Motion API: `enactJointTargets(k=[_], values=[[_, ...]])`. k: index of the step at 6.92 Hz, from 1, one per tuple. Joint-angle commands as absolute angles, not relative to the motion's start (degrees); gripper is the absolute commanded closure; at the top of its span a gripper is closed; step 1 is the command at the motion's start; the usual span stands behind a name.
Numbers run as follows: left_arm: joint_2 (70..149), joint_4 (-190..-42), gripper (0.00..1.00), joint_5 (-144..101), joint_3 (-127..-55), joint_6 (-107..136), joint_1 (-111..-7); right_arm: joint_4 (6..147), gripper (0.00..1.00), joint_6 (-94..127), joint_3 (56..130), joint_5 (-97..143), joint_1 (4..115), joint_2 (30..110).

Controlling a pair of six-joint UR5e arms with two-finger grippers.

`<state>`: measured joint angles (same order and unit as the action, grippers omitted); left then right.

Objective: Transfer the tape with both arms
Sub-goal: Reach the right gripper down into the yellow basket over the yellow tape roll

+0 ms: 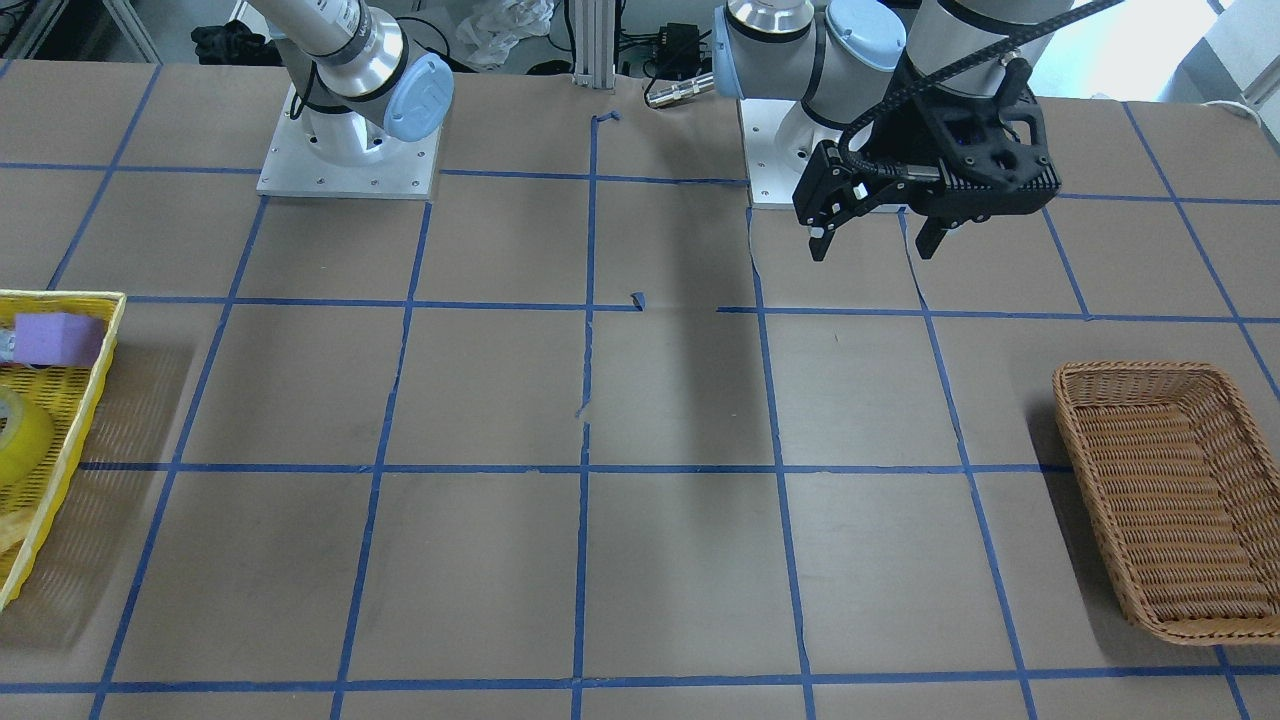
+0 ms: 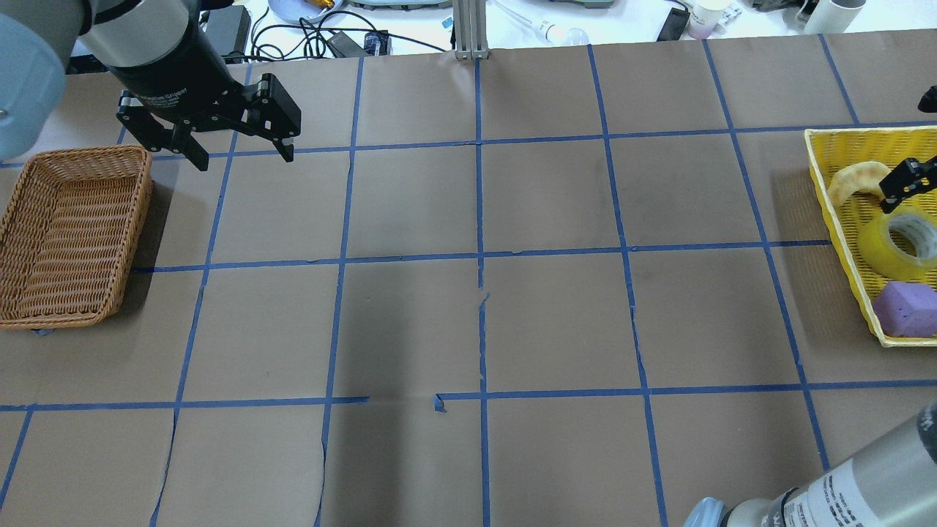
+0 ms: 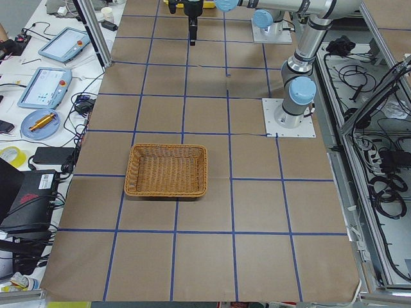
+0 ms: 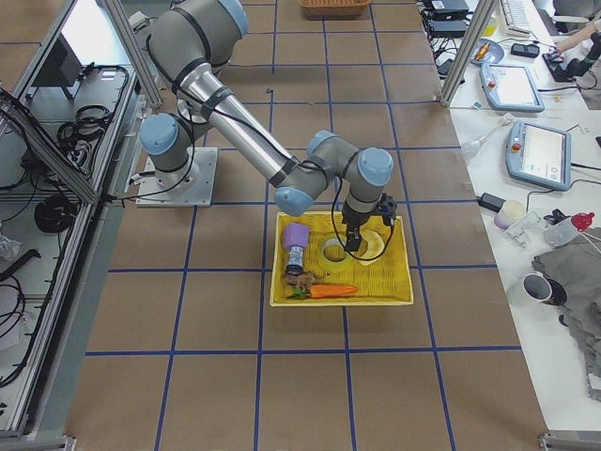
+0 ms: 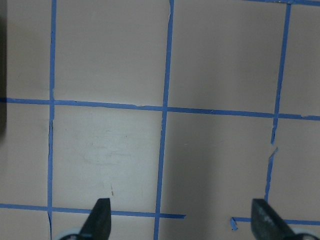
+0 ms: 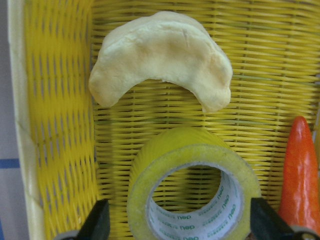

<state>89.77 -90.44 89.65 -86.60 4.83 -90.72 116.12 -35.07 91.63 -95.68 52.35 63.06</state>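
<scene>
Both fingers of my right gripper are outside the tape roll's pale core, so it isn't time to close on the tape roll yet. My right gripper should first lower about 4 cm and move toward one side of the tape roll, so that one finger goes into the core.
The yellow tape roll lies flat in the yellow basket, pale core upward. It also shows in the overhead view, the front view and the right side view. My right gripper is open and hangs just above the roll, one finger on each side, not touching it. One of its fingers shows at the overhead view's right edge. My left gripper is open and empty, high above the table near the wicker basket. It also shows in the front view and its own wrist view.
In the yellow basket a pale croissant lies beyond the tape, an orange carrot beside it, and a purple block at the other end. The wicker basket holds nothing. Blue tape lines grid the brown table.
</scene>
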Motion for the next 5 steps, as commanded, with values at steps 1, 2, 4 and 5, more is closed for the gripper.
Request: enactJointTargets(k=[1,2,4,5], values=[[89.74,-90.44,0.0,89.56,-86.66,4.83,-90.79,116.89,0.0,-25.54,93.68,-95.36,52.12,61.7],[89.74,-90.44,0.0,89.65,-86.66,4.83,-90.79,117.68,0.0,-25.4,94.13,-93.97,52.12,61.44],[89.74,-90.53,0.0,89.65,-86.75,4.83,-90.97,120.04,0.27,-26.1,96.32,-93.95,52.12,61.35],[89.74,-90.53,0.0,89.65,-86.75,4.83,-90.97,120.15,0.8,-26.97,96.33,-94.74,52.12,61.52]])
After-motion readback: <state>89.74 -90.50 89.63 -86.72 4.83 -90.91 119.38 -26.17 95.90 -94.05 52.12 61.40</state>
